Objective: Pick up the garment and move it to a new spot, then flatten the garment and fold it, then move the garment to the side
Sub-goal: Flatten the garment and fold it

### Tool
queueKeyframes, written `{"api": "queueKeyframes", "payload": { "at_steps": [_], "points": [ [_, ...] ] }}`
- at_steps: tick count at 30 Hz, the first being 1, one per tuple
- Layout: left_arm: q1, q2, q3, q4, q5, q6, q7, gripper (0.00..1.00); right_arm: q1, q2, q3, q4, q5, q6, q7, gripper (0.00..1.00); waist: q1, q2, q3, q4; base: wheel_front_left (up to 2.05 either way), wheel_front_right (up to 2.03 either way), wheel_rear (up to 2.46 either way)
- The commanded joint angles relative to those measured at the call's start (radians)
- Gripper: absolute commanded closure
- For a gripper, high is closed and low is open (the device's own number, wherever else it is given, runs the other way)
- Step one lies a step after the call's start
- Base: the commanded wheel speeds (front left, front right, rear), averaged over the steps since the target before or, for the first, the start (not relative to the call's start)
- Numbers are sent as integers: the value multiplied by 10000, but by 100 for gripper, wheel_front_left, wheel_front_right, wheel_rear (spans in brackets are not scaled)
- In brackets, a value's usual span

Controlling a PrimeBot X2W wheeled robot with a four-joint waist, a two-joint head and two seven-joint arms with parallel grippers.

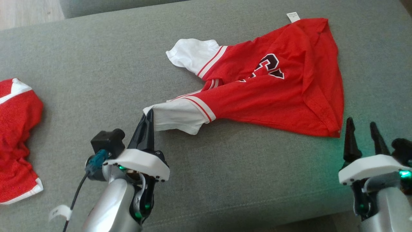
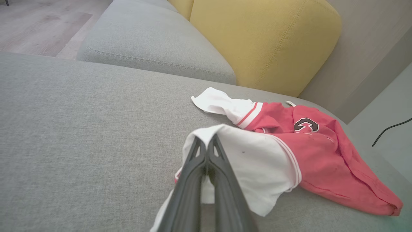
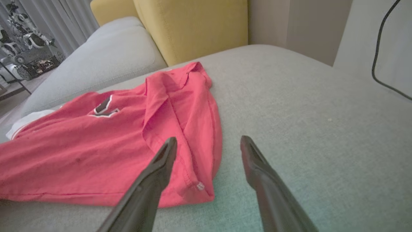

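Note:
My right gripper grabs its hem corner (image 1: 336,132) next, where the cloth edges meet, since the jersey's red body (image 1: 274,92) lies slack.
The garment (image 1: 267,93) is a red jersey with white sleeves and a dark number, lying crumpled on the grey sofa seat (image 1: 96,64). My left gripper (image 1: 149,113) is shut on the edge of the near white sleeve (image 1: 175,117); in the left wrist view the fingers (image 2: 206,141) pinch the white cloth (image 2: 257,161). My right gripper (image 1: 362,124) is open just past the jersey's lower right corner, touching nothing. In the right wrist view its open gripper (image 3: 208,141) stands over the red hem corner (image 3: 193,180).
A second red and white garment (image 1: 16,141) lies at the left edge of the seat. Yellow cushions (image 2: 264,42) and another grey cushion (image 2: 151,42) stand behind. A black cable (image 3: 379,48) hangs at the right wall. The seat's front edge (image 1: 257,222) runs near my arms.

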Motion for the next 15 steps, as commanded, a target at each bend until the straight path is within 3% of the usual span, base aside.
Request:
{"api": "queueKeyframes", "payload": {
  "at_steps": [1,15],
  "points": [
    [-272,42,427,-412,102,-47,-124,100,-429,-10,190,-170,21,75,52,0,0,0,36,22,0,0,0],
    [-323,-45,407,-259,269,-405,-125,100,-1014,30,605,1844,38,75,-203,0,0,0,361,143,0,0,0]
  ]
}}
